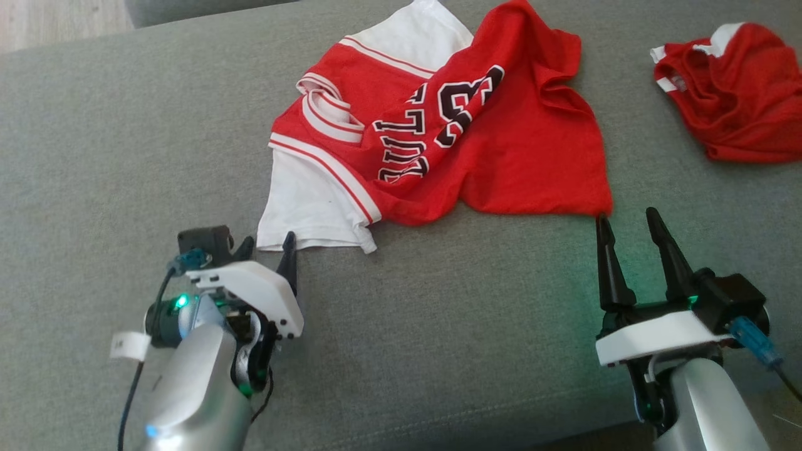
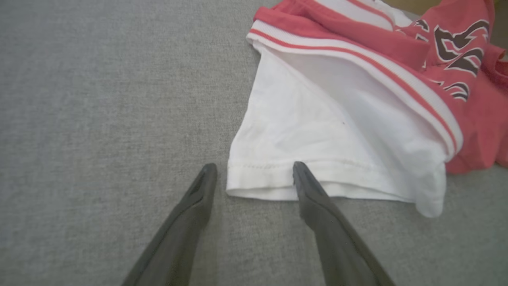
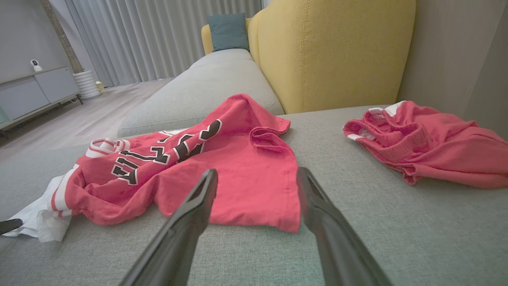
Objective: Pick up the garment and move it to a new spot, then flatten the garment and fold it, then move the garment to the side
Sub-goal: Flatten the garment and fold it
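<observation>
The open edge of the jersey's sleeve lifts a little at the hem, while the jersey's red body (image 1: 534, 150) lies slack. I should grab the jersey by its white sleeve hem (image 1: 274, 245) next with my left gripper.
The garment (image 1: 438, 125) is a red jersey with white sleeves and black lettering, lying crumpled on the grey sofa cushion (image 1: 438, 326). My left gripper (image 1: 268, 241) stands open at the near corner of the white sleeve. In the left wrist view the sleeve hem (image 2: 317, 131) reaches between the fingers of that gripper (image 2: 254, 167), and one finger overlaps the hem. My right gripper (image 1: 626, 216) is open at the garment's near red corner. In the right wrist view the red hem (image 3: 238, 171) lies just beyond this gripper (image 3: 257, 171). Neither gripper holds anything.
A second red garment with white trim (image 1: 733, 94) is bunched at the far right of the cushion, also in the right wrist view (image 3: 428, 143). The sofa has a yellow backrest. Wooden floor lies past the cushion's far left edge.
</observation>
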### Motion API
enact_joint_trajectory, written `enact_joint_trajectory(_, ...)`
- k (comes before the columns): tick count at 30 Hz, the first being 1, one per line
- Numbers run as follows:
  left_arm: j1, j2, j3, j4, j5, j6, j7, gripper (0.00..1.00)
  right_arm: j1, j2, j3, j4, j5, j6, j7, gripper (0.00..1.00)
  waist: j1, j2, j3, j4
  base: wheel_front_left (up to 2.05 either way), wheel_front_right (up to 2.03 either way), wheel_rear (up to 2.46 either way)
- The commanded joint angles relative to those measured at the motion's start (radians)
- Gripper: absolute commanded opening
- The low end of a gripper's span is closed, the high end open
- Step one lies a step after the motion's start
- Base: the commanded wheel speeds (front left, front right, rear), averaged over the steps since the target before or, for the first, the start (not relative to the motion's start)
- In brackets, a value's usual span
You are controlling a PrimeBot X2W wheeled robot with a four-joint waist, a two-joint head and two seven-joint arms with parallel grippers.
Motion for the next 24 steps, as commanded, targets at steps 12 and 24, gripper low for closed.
enact_joint_trajectory(12, -0.029, 0.009, 0.008, -0.021, -0.038, -0.019, -0.044, 0.00, -0.027, -0.002, -0.048, 0.043, -0.006, -0.001, -0.012, 1.00, 0.0000, 0.0000, -0.016, 0.020, 0.00, 0.00, 0.00)
enact_joint_trajectory(24, 0.119, 0.043, 0.097, -0.282, -0.102, 0.018, -0.163, 0.00, -0.099, -0.002, -0.155, 0.179, 0.004, -0.001, 0.062, 1.00, 0.0000, 0.0000, -0.025, 0.095, 0.00, 0.00, 0.00)
